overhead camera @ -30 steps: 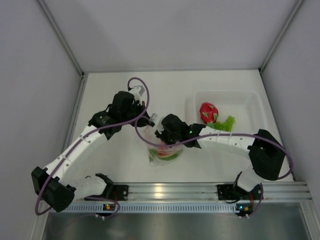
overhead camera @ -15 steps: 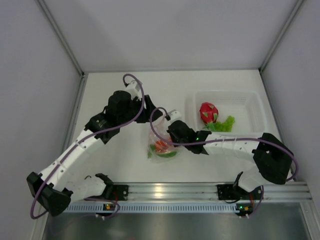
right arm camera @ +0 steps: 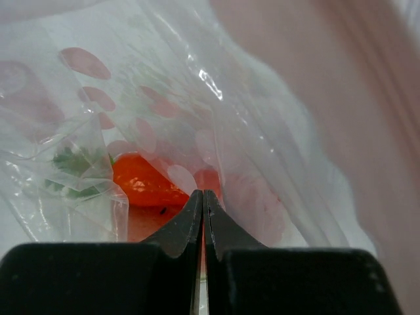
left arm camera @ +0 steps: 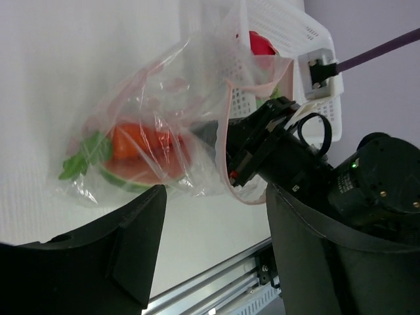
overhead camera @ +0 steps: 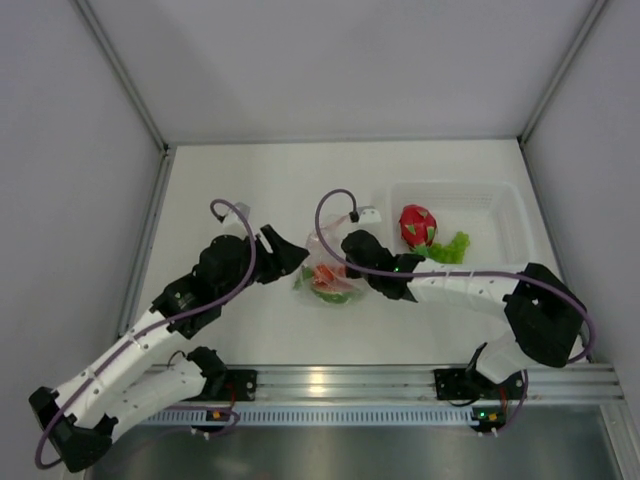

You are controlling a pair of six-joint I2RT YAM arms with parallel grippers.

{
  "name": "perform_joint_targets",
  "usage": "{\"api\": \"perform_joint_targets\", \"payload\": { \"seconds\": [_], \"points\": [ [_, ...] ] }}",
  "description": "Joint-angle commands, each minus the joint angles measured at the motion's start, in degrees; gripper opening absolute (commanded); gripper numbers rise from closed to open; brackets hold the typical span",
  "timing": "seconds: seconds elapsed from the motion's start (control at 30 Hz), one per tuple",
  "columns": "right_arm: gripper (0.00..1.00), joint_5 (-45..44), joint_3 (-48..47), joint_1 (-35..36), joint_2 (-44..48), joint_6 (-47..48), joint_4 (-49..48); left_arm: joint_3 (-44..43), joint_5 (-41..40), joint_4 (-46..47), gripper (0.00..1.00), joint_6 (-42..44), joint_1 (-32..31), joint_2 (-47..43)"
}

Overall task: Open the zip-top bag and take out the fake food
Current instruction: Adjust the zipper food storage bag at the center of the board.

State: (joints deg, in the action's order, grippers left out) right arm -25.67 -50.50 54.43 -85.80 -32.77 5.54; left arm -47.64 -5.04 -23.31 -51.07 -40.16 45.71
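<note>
My left gripper grabs the zip-top bag by its pinkish zip strip [overhead camera: 343, 246] [left arm camera: 224, 138] next, keeping the bag's opening open to remove the fake food.
The zip-top bag [overhead camera: 322, 282] lies crumpled at mid-table, its pinkish zip strip looped round my right gripper [overhead camera: 338, 272]. In the right wrist view that gripper [right arm camera: 203, 193] is shut inside the bag's mouth; I cannot tell whether film is pinched. Just ahead of the tips lies the orange piece [right arm camera: 141, 184]. The left wrist view shows the orange piece [left arm camera: 141, 144], the melon slice [left arm camera: 141, 172] and a green leaf [left arm camera: 82, 154] in the bag [left arm camera: 170, 98]. My left gripper [overhead camera: 290, 250] stands open and empty left of the bag, apart from it [left arm camera: 215, 197].
A rigid white tub [overhead camera: 450, 187] at the right holds the magenta dragon fruit [overhead camera: 417, 224] and green leafy pieces [overhead camera: 452, 246]. The metal rail [overhead camera: 330, 380] runs along the near edge. Walls close in on the left, right and back.
My left gripper opened, let go of the bag and drew back to the left. My right gripper shut and pushed further from the rail, the bag shifting with it.
</note>
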Motion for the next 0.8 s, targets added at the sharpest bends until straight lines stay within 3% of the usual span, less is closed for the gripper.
{"api": "perform_joint_targets", "payload": {
  "seconds": [0.0,0.2,0.4,0.77],
  "points": [
    [0.0,-4.9,-4.16,-0.47,-0.77,-6.77,-2.56,3.86,-6.29,5.99,0.68,-8.25,-4.64,-2.21],
    [0.0,-11.41,-6.02,0.67,-2.01,-11.43,-0.35,1.5,-17.89,6.79,0.69,-10.45,-16.77,5.24],
    [0.0,-13.53,-3.47,1.46,0.45,-13.63,-2.11,1.4,-21.68,6.7,0.62,-12.74,-17.76,9.74],
    [0.0,-12.65,-2.32,2.43,0.81,-12.23,-2.9,0.88,-23.97,12.58,0.63,-14.41,-17.67,15.45]
  ]
}}
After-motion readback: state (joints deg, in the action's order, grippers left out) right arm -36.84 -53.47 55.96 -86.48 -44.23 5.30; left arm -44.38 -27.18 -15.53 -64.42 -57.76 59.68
